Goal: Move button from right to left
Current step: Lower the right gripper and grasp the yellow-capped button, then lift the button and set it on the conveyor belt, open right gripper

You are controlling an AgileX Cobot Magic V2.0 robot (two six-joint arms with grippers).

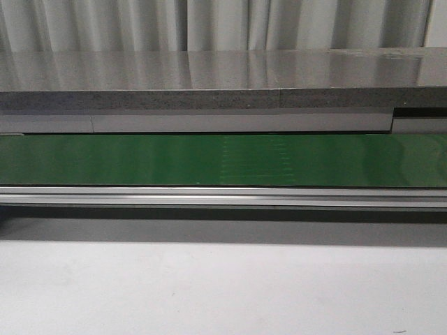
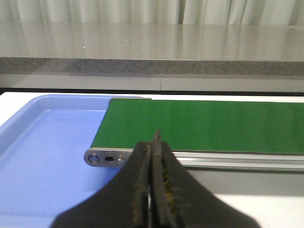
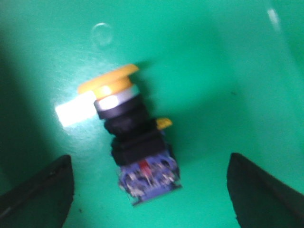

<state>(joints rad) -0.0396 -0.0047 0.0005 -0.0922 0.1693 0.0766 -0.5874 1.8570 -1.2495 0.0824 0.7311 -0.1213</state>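
Note:
The robot's right gripper needs to go down to the bluish contact block [image 3: 149,176] before it closes on the block, because its fingers stop above the block in the right wrist view.
The button [image 3: 130,137] lies on its side on a green surface in the right wrist view: orange-yellow mushroom cap, black boxy body, bluish contact block. My right gripper [image 3: 149,190] hangs open just above it, one dark finger on each side and apart from it. The picture is blurred. In the left wrist view my left gripper [image 2: 154,142] is shut with nothing between its pads, near the end of the green conveyor belt [image 2: 213,123]. Neither gripper nor the button shows in the front view.
A blue tray [image 2: 42,147] sits at the belt's left end, partly under it. The belt [image 1: 223,159] with its metal rail [image 1: 223,197] crosses the front view. A grey stone counter [image 1: 223,77] runs behind, white table [image 1: 223,286] in front.

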